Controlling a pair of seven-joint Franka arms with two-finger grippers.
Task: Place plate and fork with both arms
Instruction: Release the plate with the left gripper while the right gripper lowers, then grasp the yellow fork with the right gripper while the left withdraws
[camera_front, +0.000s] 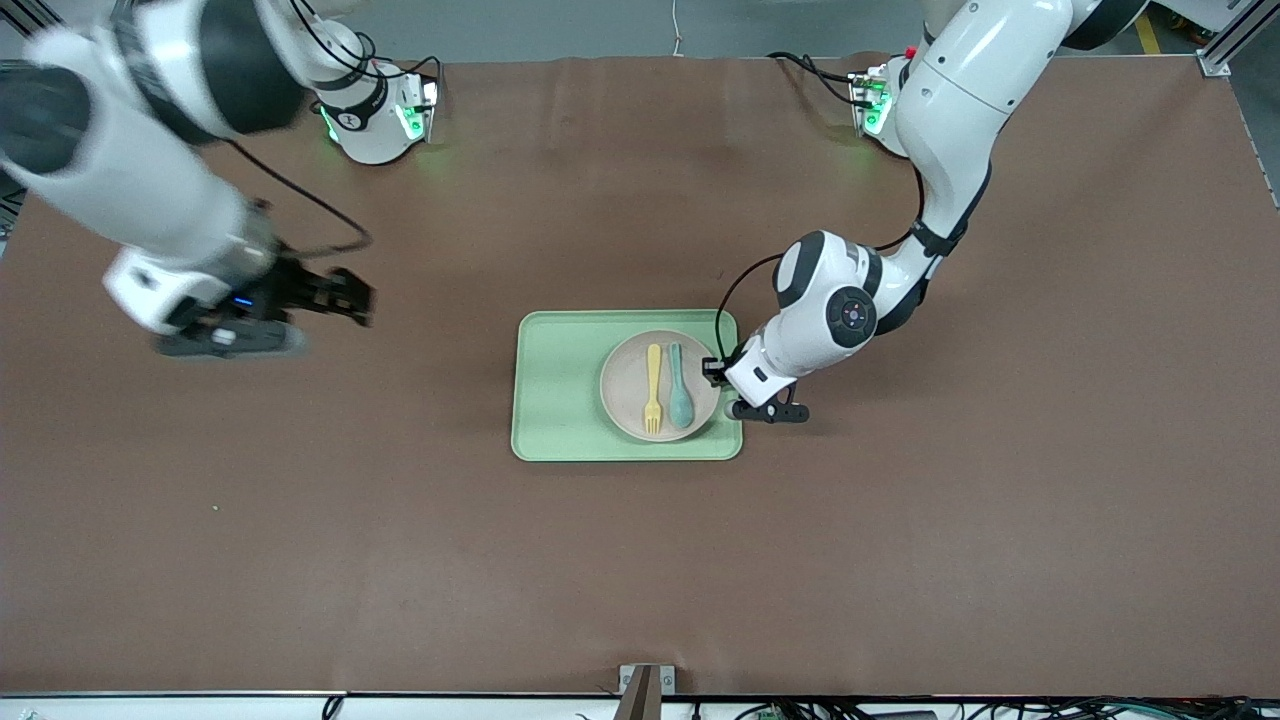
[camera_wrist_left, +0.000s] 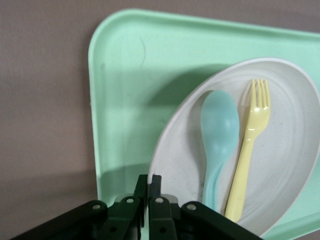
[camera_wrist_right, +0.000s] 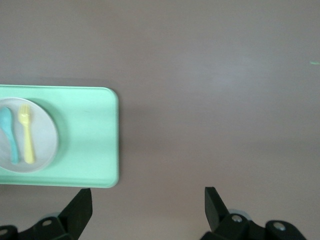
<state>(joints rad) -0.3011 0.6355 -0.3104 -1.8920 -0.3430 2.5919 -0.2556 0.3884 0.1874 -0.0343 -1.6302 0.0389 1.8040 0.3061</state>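
Observation:
I need to grab the pale-yellow fork by its handle (camera_front: 654, 371) with my right gripper next. Then I can set it on the light-green tray (camera_front: 560, 385) beside the plate.
The off-white plate (camera_front: 625, 395) lies in the light-green tray (camera_front: 560, 385), at the tray's end toward the left arm. The pale-yellow fork (camera_front: 653, 388) lies on the plate beside a teal spoon (camera_front: 680, 385). My left gripper (camera_front: 722, 374) is low at the plate's edge on the left arm's side. In the left wrist view its jaws (camera_wrist_left: 149, 177) are closed on the plate's (camera_wrist_left: 185, 165) rim, with the fork (camera_wrist_left: 250, 145) and the spoon (camera_wrist_left: 218, 130) just past them. My right gripper (camera_front: 350, 295) is open and empty, up over bare table toward the right arm's end.
The brown mat (camera_front: 900, 550) covers the whole table. In the right wrist view (camera_wrist_right: 147, 192) the tray (camera_wrist_right: 85, 135) with the plate (camera_wrist_right: 45, 135) lies off to one side. A metal bracket (camera_front: 645, 685) sits at the table's front edge.

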